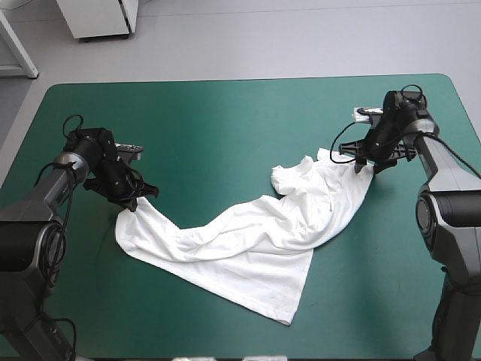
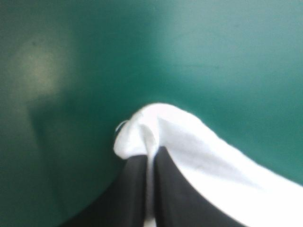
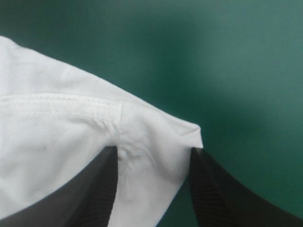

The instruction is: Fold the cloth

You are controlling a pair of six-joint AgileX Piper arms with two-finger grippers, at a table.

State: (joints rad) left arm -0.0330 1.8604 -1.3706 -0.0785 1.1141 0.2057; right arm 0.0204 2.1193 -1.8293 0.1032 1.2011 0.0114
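Observation:
My right gripper is going to stretch the T-shirt [image 1: 248, 241] out for folding, so it needs to grab its hemmed corner [image 1: 367, 167] next.
The white T-shirt [image 1: 248, 241] lies in a loose, wrinkled band across the teal-green table, from the left side toward the far right. My left gripper [image 1: 134, 201] is at its left end. In the left wrist view that gripper [image 2: 150, 150] is shut on a bunched corner of the T-shirt [image 2: 199, 142]. My right gripper [image 1: 366, 167] is at the shirt's right end. In the right wrist view it [image 3: 152, 149] stands open, its black fingers apart, and a hemmed corner of the T-shirt [image 3: 57, 137] lies between them.
The table's [image 1: 225, 113] far half shows bare teal-green cover. The near part of the shirt ends in a point [image 1: 289, 320] close to the front edge. A white cabinet stands on the floor beyond the far edge.

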